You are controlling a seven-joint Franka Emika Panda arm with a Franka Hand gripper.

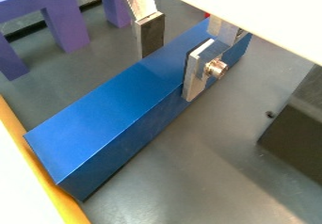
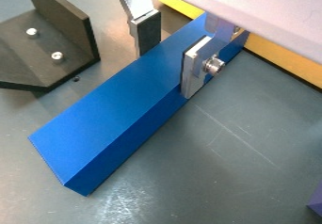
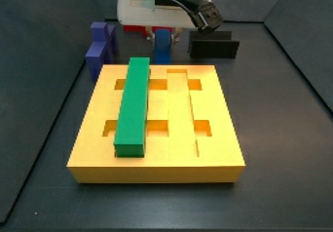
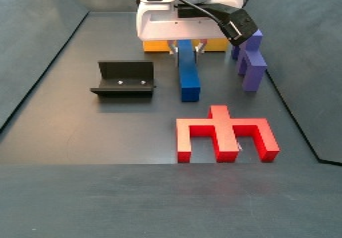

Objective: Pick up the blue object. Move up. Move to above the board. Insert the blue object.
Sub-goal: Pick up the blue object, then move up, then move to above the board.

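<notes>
I already have hold of the blue bar across its long sides with my gripper, so that I can next lift it and insert it in the board.
The blue object (image 1: 120, 110) is a long blue bar lying flat on the grey floor; it also shows in the wrist view (image 2: 126, 110) and in both side views (image 4: 189, 72) (image 3: 162, 47). My gripper (image 1: 176, 51) is low over the middle of it and closed on it. The fingers grip the bar: one plate stands against its near side, and the dark pad (image 1: 149, 35) stands against its far side. The gripper also shows in the wrist view (image 2: 174, 49) and in a side view (image 4: 187, 44). The yellow-orange board (image 3: 215, 148) lies beside the bar's end.
A green bar (image 3: 132, 104) lies in a groove of the board. A purple stepped block (image 4: 250, 57) stands beside the blue bar. The dark fixture (image 4: 123, 79) stands on its other side. A red comb-shaped piece (image 4: 225, 134) lies further along the floor.
</notes>
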